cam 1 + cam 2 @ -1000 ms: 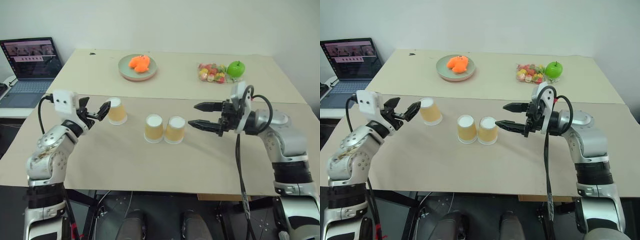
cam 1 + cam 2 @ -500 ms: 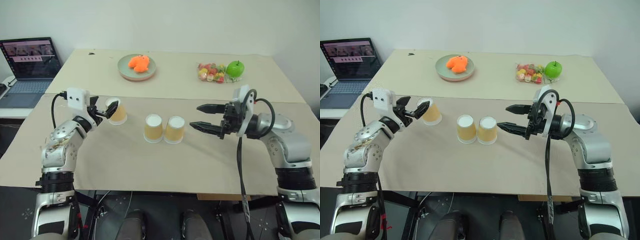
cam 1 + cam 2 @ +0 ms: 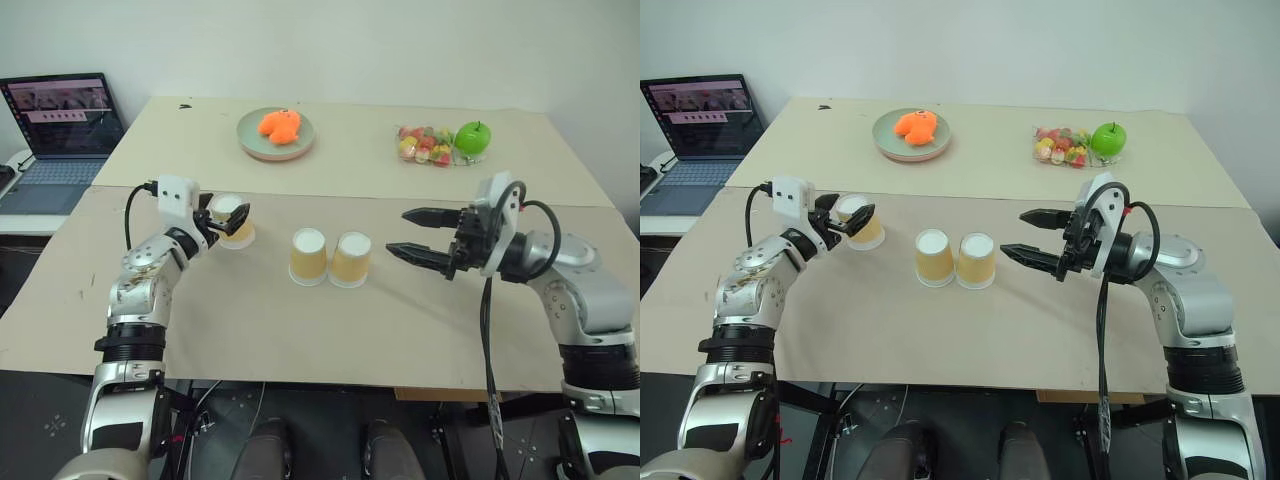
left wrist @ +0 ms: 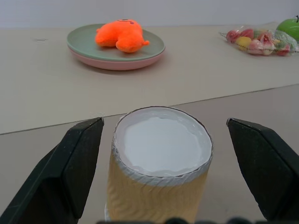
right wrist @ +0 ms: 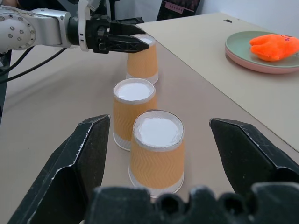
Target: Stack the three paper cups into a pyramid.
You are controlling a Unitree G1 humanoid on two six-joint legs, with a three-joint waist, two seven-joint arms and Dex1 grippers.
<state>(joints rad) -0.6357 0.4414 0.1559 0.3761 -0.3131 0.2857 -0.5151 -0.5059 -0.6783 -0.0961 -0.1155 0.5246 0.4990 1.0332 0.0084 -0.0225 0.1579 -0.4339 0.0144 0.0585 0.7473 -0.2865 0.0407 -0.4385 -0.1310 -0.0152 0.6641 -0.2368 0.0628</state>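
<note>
My left fingers are around the paper cup, below its white base, and would hold it, so they should close.
Three tan-orange paper cups stand upside down on the beige table (image 3: 300,330). Two of them (image 3: 308,256) (image 3: 350,259) touch side by side in the middle. The third cup (image 3: 233,222) stands apart to their left. My left gripper (image 3: 228,214) is open and level around it. In the left wrist view this cup (image 4: 159,186) sits between the two fingers with a gap on each side. My right gripper (image 3: 396,231) hangs open just right of the pair, pointing at them. The right wrist view shows the pair (image 5: 156,161) (image 5: 133,112) ahead and the third cup (image 5: 142,60) beyond.
On the far table half are a green plate (image 3: 250,140) with an orange plush toy (image 3: 279,125), a bag of sweets (image 3: 425,145) and a green apple (image 3: 472,137). An open laptop (image 3: 62,125) stands at the far left. Bare table lies in front of the cups.
My left gripper has moved right, so its open fingers now flank the left cup. The right gripper has stayed about where it was. The cups have not moved.
</note>
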